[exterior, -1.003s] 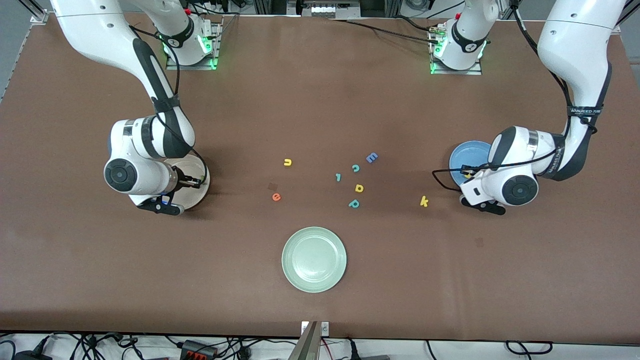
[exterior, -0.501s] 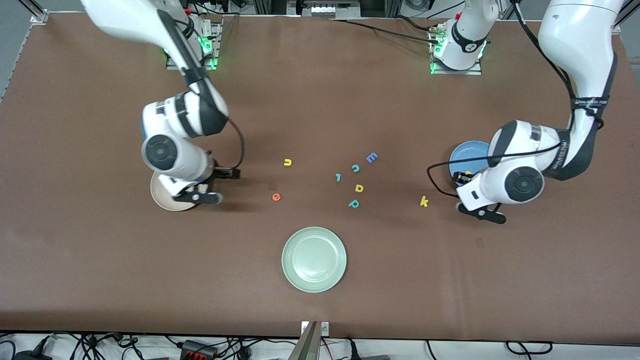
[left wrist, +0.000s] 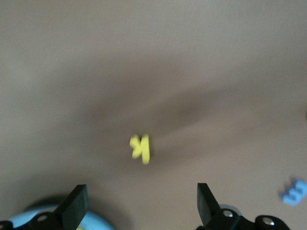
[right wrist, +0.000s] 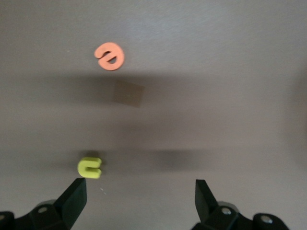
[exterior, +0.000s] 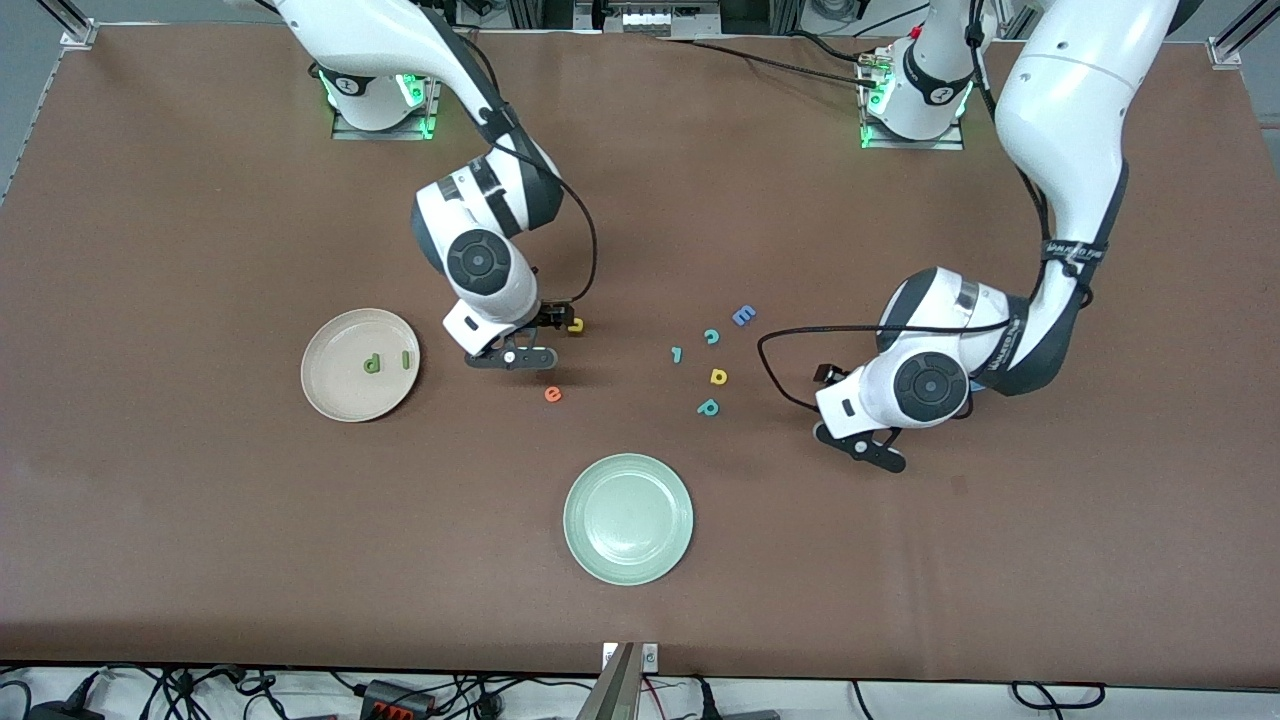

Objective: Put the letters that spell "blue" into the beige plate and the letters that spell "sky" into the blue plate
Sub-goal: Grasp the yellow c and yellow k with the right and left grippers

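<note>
I need to spell "blue" in the beige plate, so my right gripper must next grab the yellow u by its curved base and two ends.
The beige plate holds the dark green b and l. My right gripper is open over the table beside the yellow u, and nothing is between its fingers. The orange e lies nearer the front camera. My left gripper is open and empty above the yellow k; in the front view the hand hides the k. The blue plate shows only as a rim in the left wrist view. A small teal letter lies mid-table, left of the teal c.
A pale green plate sits near the front edge. Loose letters lie mid-table: teal c, blue E, yellow a, teal p. A small dark patch marks the table between u and e.
The right arm left the beige plate and swung to the u, opening on the way. The left arm moved off the blue plate to over the k and opened.
</note>
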You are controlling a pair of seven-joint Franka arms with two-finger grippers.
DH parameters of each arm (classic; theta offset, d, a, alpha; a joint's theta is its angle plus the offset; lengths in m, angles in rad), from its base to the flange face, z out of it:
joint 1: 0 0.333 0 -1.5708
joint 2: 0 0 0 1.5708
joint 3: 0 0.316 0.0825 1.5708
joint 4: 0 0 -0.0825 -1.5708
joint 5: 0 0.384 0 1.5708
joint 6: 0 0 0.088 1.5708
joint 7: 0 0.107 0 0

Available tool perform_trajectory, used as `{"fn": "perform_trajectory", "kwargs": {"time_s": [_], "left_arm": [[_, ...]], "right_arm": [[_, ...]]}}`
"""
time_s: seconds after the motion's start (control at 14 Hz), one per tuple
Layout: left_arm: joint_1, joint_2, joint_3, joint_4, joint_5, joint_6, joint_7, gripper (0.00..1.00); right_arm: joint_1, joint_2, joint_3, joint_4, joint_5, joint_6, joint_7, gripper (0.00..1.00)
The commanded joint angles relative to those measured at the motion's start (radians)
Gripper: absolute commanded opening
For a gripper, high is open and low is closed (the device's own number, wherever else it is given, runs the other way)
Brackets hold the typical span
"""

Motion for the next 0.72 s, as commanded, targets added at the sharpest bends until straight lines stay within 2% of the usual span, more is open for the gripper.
{"fn": "perform_trajectory", "kwargs": {"time_s": [0.0, 0.07, 0.21, 0.5, 0.64], "left_arm": [[0.007, 0.031, 0.004, 0.016, -0.019, 0.053, 0.022, 1.0], [0.007, 0.036, 0.004, 0.006, -0.019, 0.068, 0.022, 1.0], [0.01, 0.034, 0.004, -0.015, -0.016, 0.082, 0.024, 1.0], [0.018, 0.036, 0.005, -0.055, -0.014, 0.132, 0.033, 1.0], [0.026, 0.037, 0.005, -0.087, -0.014, 0.174, 0.038, 1.0]], "right_arm": [[0.062, 0.029, -0.01, -0.001, 0.012, 0.059, 0.105, 0.95], [0.079, 0.035, -0.009, -0.001, 0.012, 0.068, 0.136, 0.88], [0.104, 0.057, -0.01, -0.001, 0.012, 0.102, 0.165, 0.85], [0.115, 0.095, -0.01, 0.001, 0.012, 0.172, 0.169, 0.85], [0.115, 0.097, -0.01, 0.001, 0.012, 0.175, 0.169, 0.77]]}}
